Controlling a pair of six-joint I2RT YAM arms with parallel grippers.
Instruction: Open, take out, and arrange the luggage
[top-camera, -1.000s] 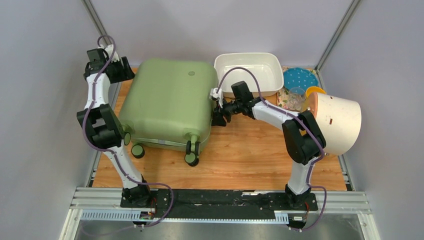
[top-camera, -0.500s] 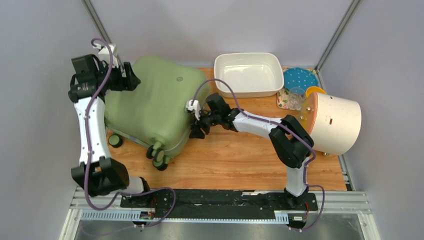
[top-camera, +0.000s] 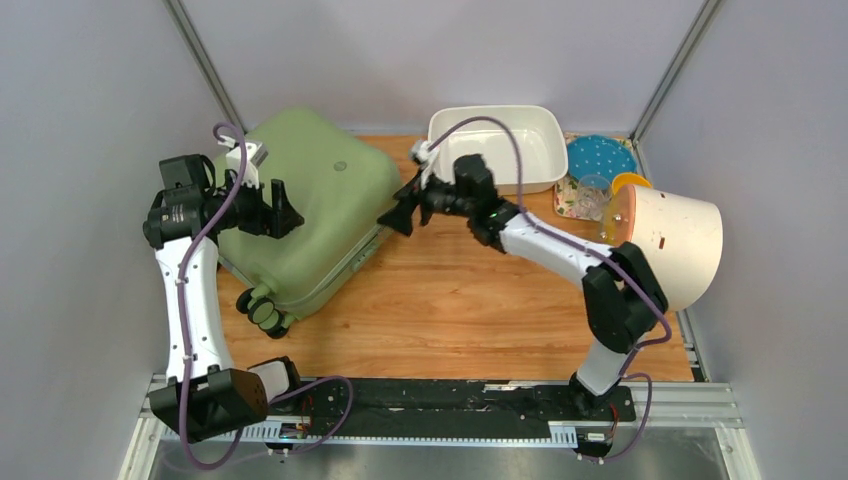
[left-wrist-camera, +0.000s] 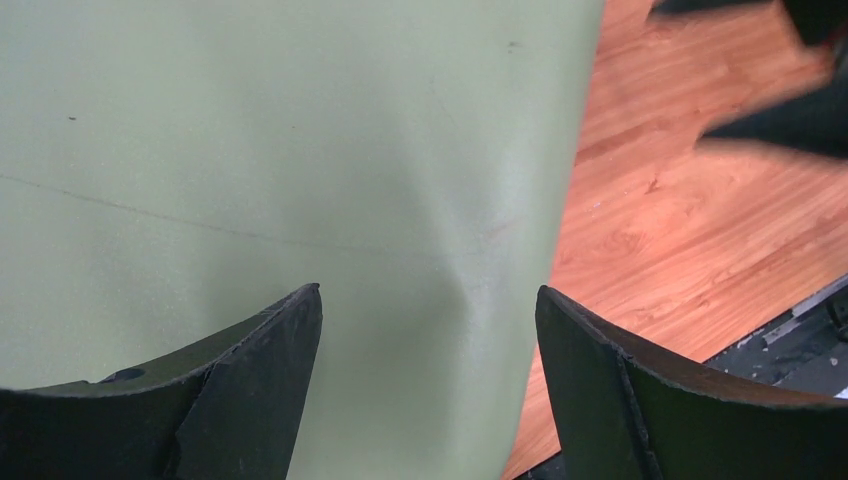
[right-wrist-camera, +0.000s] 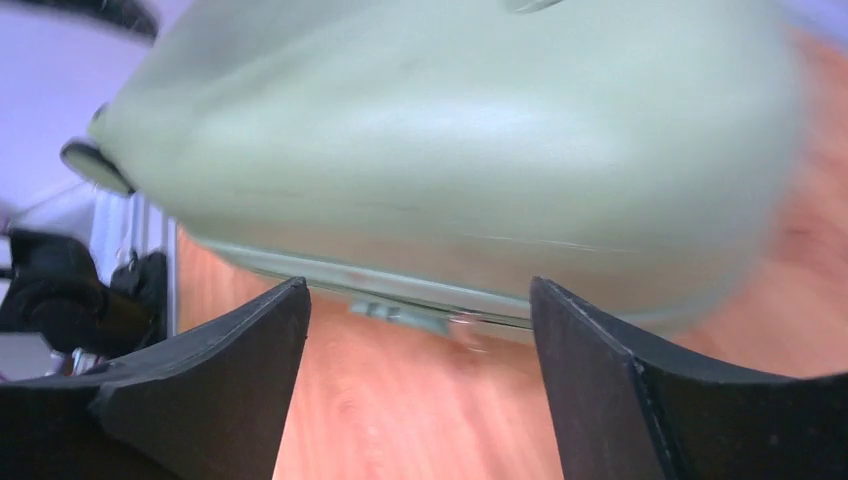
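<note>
Next, my right gripper grabs the pull at the luggage's edge seam to draw the zipper pull (top-camera: 364, 257) along the zipper and open the luggage (top-camera: 310, 210).
The sage-green luggage (top-camera: 310, 210) lies shut at the table's left, turned at an angle, its wheels (top-camera: 262, 310) toward the near left. My left gripper (top-camera: 283, 212) is open and empty, low over the shell's left part; the shell fills the left wrist view (left-wrist-camera: 300, 170) between the fingers. My right gripper (top-camera: 397, 215) is open and empty just right of the luggage's right edge. The right wrist view shows the shell (right-wrist-camera: 450, 130), its zipper seam and a zipper pull (right-wrist-camera: 415, 315) beyond the open fingers.
A white tub (top-camera: 497, 148) stands at the back middle. A cream cylinder with an orange end (top-camera: 672, 245) lies at the right edge. A blue dotted plate (top-camera: 600, 156) and a clear cup (top-camera: 593, 192) sit at the back right. Bare wood (top-camera: 470, 310) lies in front.
The luggage has swung round clockwise and slid left, its wheels now at the near left. My left gripper moved from its back corner onto the shell. My right gripper rose toward the back.
</note>
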